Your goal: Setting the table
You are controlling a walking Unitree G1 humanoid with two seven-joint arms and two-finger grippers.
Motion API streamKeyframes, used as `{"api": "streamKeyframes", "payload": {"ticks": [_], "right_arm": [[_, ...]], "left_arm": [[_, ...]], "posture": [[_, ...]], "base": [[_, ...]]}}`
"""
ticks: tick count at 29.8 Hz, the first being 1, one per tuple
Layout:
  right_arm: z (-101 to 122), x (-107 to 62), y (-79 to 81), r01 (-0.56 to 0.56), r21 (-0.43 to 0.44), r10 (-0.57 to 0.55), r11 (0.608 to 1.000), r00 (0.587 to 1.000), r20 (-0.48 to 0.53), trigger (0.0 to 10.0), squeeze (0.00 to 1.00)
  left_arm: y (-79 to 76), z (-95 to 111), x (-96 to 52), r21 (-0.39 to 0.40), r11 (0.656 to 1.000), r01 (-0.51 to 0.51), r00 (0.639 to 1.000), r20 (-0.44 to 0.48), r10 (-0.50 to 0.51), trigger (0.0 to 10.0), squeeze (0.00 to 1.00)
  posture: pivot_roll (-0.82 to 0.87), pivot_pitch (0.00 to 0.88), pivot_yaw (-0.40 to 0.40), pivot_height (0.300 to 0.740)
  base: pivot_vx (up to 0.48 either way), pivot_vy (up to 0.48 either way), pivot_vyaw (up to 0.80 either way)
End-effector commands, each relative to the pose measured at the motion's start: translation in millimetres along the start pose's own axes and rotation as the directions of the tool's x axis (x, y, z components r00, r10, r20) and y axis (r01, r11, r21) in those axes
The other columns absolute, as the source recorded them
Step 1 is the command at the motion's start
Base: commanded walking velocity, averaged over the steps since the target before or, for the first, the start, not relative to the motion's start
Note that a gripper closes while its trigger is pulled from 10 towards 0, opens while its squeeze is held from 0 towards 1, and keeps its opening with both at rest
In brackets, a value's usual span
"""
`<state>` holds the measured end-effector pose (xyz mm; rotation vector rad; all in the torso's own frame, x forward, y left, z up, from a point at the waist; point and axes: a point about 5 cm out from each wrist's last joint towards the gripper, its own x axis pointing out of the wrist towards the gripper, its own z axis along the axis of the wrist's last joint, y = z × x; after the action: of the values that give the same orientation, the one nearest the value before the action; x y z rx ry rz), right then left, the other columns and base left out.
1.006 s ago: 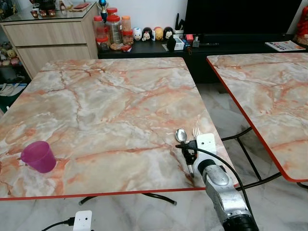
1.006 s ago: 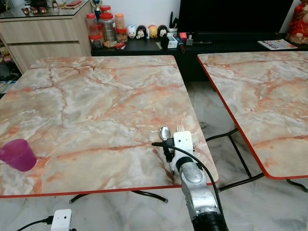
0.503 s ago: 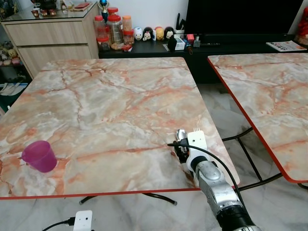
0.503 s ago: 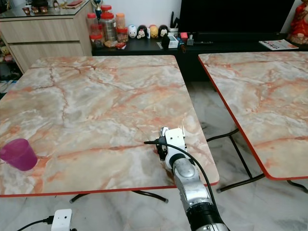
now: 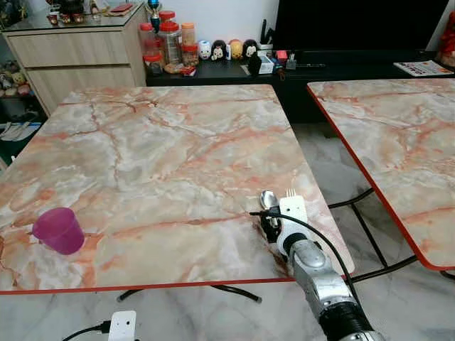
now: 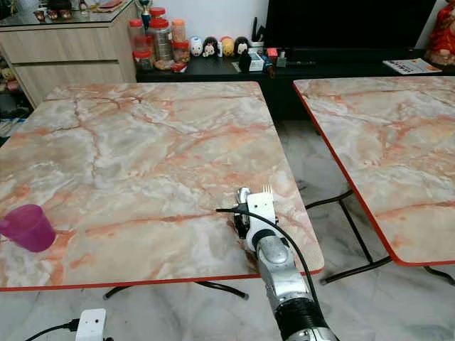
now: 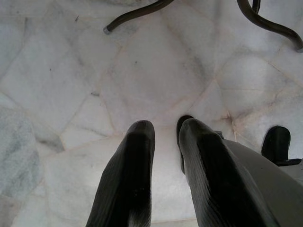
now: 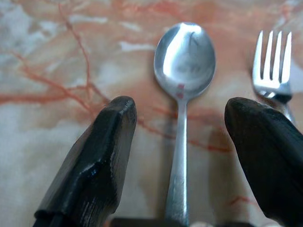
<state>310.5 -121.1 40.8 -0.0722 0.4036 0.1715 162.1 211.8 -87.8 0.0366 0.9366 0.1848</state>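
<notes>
The spoon has two straight sides facing the fingers at its slim handle [image 8: 180, 146], while the spoon's bowl is round and sloping, so my right gripper will pick up the spoon by the handle next.
A metal spoon [image 8: 183, 61] lies flat on the marble table [image 5: 163, 149] near its front right corner, with a fork [image 8: 271, 71] just to its right. My right gripper [image 8: 182, 109] is low over the table and open. Its two black fingers [image 8: 94, 165] stand on either side of the spoon's handle without touching it. From the head, the spoon's bowl [image 5: 268, 199] and the fork's tines [image 5: 290, 192] stick out beyond the wrist [image 5: 293, 217]. A purple cup [image 5: 57, 230] stands at the front left. My left gripper [image 7: 163, 130] hangs open over the floor.
A second marble table [image 5: 398, 128] stands to the right across a gap of tiled floor. Behind are a wooden cabinet [image 5: 78, 57] and a dark low unit [image 5: 298, 71] with jars and figurines. Black table legs [image 7: 137, 12] curve across the floor.
My right gripper has shifted a little left and forward, so its fingers now straddle the spoon's handle. Spoon, fork and cup have stayed in place.
</notes>
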Motion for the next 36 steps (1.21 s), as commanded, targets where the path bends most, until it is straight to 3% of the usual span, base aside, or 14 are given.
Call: {"api": "streamKeyframes", "payload": {"ticks": [1, 8, 9, 10, 28, 36], "right_arm": [[-1, 1.2, 1.5, -0.005, 0.015, 0.005, 1.0, 1.0, -0.016, 10.0, 0.0], [-4, 1.7, 2.3, -0.002, 0.033, 0.003, 0.999, 1.0, -0.028, 10.0, 0.0], [-5, 1.7, 2.2, -0.001, 0.026, 0.002, 1.0, 0.999, -0.038, 1.7, 0.0], [-7, 1.8, 2.2, -0.002, 0.022, 0.003, 1.0, 0.999, -0.046, 0.0, 0.0], [-7, 1.0, 12.1, -0.047, 0.006, 0.047, 0.999, 0.998, -0.034, 0.0, 0.0], [-20, -3.9, 2.8, -0.007, 0.023, 0.009, 1.0, 0.998, -0.067, 0.0, 0.0]], "left_arm": [[1.5, -3, -0.4, -0.005, 1.0, -0.005, 1.0, -0.021, 0.005, 10.0, 0.0], [1.9, -3, -0.3, -0.004, 1.0, -0.005, 1.0, -0.024, 0.005, 10.0, 0.0], [1.9, -3, -0.3, -0.004, 1.0, -0.005, 1.0, -0.026, 0.005, 10.0, 0.0], [1.8, -4, -0.3, -0.003, 1.0, -0.004, 1.0, -0.027, 0.004, 10.0, 0.0], [2.3, -5, -0.5, 0.006, 1.0, -0.001, 1.0, -0.03, 0.001, 10.0, 0.0], [5.5, -4, -0.5, 0.012, 1.0, 0.0, 1.0, -0.03, 0.001, 10.0, 0.0]], "posture": [[0.0, 0.0, -0.014, 0.732], [0.0, 0.0, -0.013, 0.732], [0.01, 0.0, -0.012, 0.732], [0.01, 0.0, -0.012, 0.732], [0.0, 0.0, -0.008, 0.732], [-0.01, 0.0, 0.003, 0.732]], "base": [[0.0, 0.0, 0.0], [0.0, 0.0, 0.0], [0.0, 0.0, 0.0], [0.0, 0.0, 0.0], [0.0, 0.0, 0.0], [0.0, 0.0, 0.0]]}}
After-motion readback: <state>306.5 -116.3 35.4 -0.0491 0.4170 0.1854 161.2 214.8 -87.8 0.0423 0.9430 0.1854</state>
